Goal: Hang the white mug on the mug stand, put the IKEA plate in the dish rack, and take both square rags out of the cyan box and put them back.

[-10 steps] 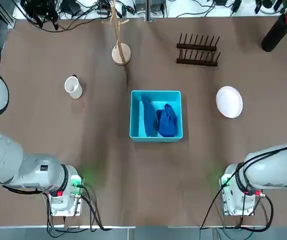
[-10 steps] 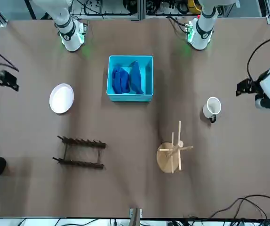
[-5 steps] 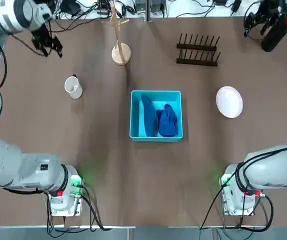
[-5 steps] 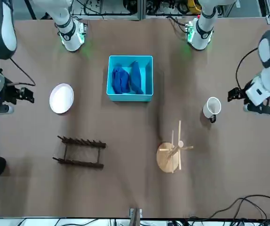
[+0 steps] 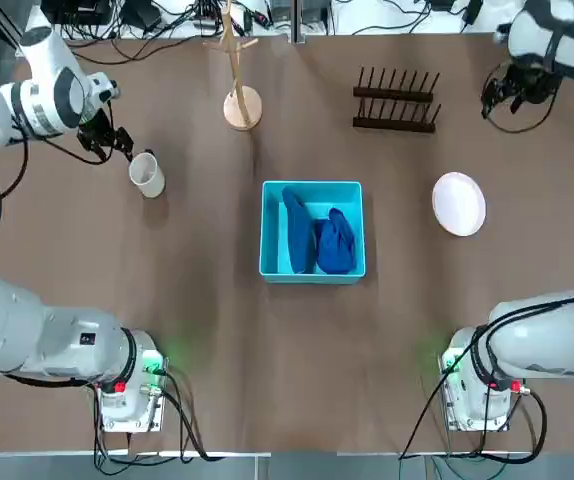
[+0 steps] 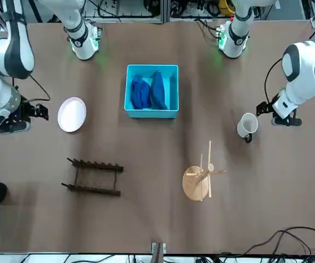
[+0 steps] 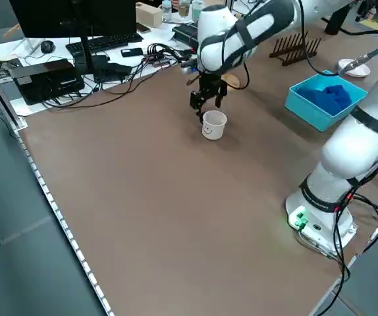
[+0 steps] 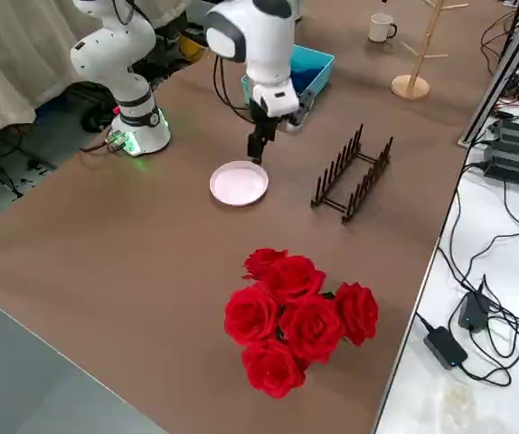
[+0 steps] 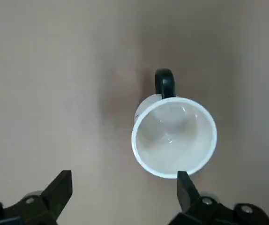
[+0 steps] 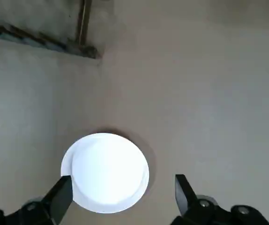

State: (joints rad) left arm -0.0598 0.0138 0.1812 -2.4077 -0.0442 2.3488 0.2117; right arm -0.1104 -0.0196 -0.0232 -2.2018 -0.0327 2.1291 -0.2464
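The plate lies flat and its round side spreads wide, so I should next pinch it with my right gripper by its thin edge.
The white mug (image 5: pixel 147 174) stands upright at the table's left, its dark handle showing in the left wrist view. My left gripper (image 5: pixel 107 143) hangs open just beyond it, with the mug (image 9: pixel 174 137) near one finger (image 9: pixel 184 187). The IKEA plate (image 5: pixel 459 203) lies flat at the right. Above and beyond it, nearer the dish rack (image 5: pixel 395 100), my right gripper (image 5: pixel 502 95) is open, and the plate (image 10: pixel 105 170) shows between its fingers. Two dark blue square rags (image 5: pixel 317 238) lie in the cyan box (image 5: pixel 312 275) at the centre. The mug stand (image 5: pixel 242 105) is at the back.
A bunch of red roses (image 8: pixel 296 316) in a dark vase stands at the far right corner of the table. Cables and electronics run along the back edge. Both arm bases sit at the near edge.
Both arms have swung in over the table. The left gripper came down beside the mug, and the right gripper moved inward toward the plate. Nothing on the table has moved.
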